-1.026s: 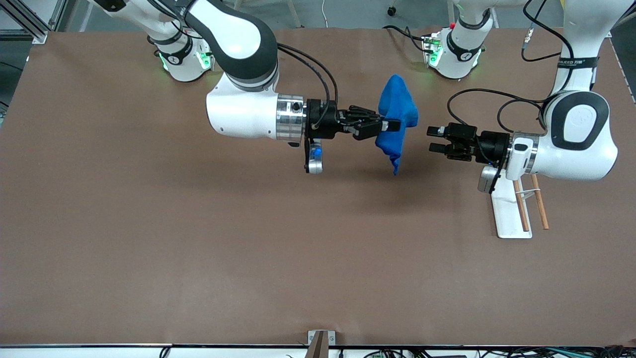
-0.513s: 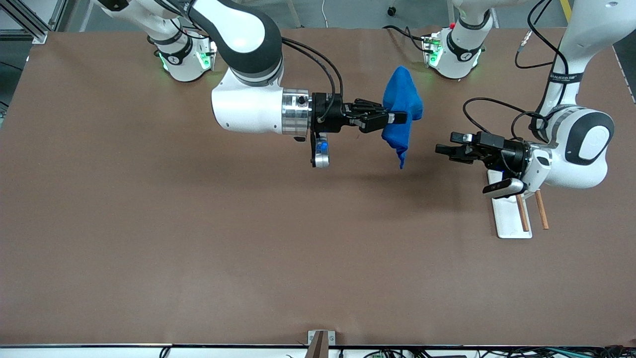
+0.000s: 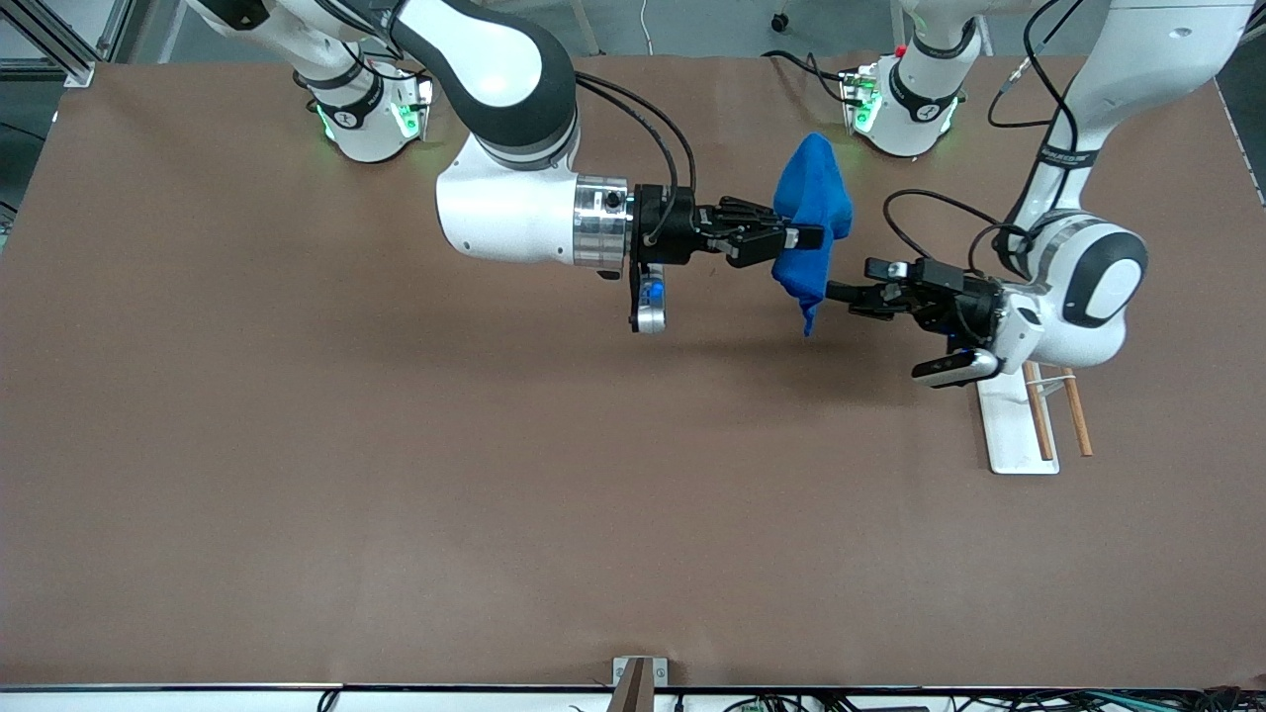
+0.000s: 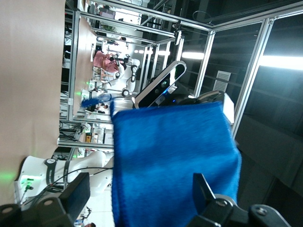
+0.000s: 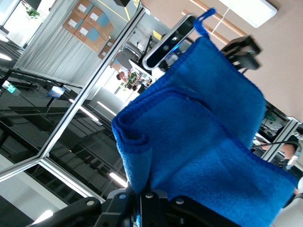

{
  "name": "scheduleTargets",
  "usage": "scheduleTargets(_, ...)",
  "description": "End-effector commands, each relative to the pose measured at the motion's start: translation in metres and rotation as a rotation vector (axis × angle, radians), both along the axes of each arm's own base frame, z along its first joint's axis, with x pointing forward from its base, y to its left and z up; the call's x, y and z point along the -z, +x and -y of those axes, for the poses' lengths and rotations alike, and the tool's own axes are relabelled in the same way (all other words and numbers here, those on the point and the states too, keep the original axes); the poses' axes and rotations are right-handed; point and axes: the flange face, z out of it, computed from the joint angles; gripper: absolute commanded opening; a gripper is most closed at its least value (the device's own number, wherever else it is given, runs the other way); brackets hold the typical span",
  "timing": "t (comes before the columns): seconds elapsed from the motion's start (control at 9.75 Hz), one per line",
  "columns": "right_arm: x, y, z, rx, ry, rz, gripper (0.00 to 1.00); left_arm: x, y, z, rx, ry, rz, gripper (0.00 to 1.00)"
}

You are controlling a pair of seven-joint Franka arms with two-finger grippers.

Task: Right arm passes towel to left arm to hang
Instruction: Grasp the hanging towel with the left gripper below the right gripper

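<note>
My left gripper should next grab the blue towel by its loose hanging end (image 3: 807, 290) (image 4: 158, 191), so it can then hang the towel over the wooden rods.
The blue towel (image 3: 813, 210) hangs bunched in the air from my right gripper (image 3: 806, 237), which is shut on it over the table's middle. In the right wrist view the towel (image 5: 199, 142) rises from the closed fingers (image 5: 151, 201), with its loop tag (image 5: 203, 16) at the end. My left gripper (image 3: 849, 280) is open and level with the towel's lower part, on the side toward the left arm's end. In the left wrist view the towel (image 4: 170, 161) fills the gap between the open fingers (image 4: 78, 194). I cannot tell if they touch it.
A white tray (image 3: 1011, 440) with two wooden rods (image 3: 1039, 420) stands on the brown table (image 3: 396, 475) under the left arm's wrist. Both green-lit arm bases stand at the edge farthest from the front camera. A small metal bracket (image 3: 638, 677) sits at the nearest edge.
My left gripper has swung and moved toward the towel until its open fingers reach it. My right gripper has carried the towel a little toward the left arm's end.
</note>
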Motion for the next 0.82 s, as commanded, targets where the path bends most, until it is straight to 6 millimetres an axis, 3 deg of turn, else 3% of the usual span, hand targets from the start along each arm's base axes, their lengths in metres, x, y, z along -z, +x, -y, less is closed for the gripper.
scheduleTargets(0.0, -0.014, 0.001, -0.009, 0.016, 0.046, 0.004, 0.01, 0.024, -0.008, 0.026, -0.021, 0.047, -0.013, 0.90)
scheduleTargets(0.21, -0.012, 0.001, -0.010, 0.014, 0.044, 0.001, 0.01, 0.020, -0.013, 0.010, -0.051, 0.035, -0.023, 0.90)
scheduleTargets(0.72, -0.007, -0.001, -0.013, 0.011, 0.040, 0.002, 0.01, -0.004, -0.002, 0.010, -0.158, -0.072, -0.011, 0.83)
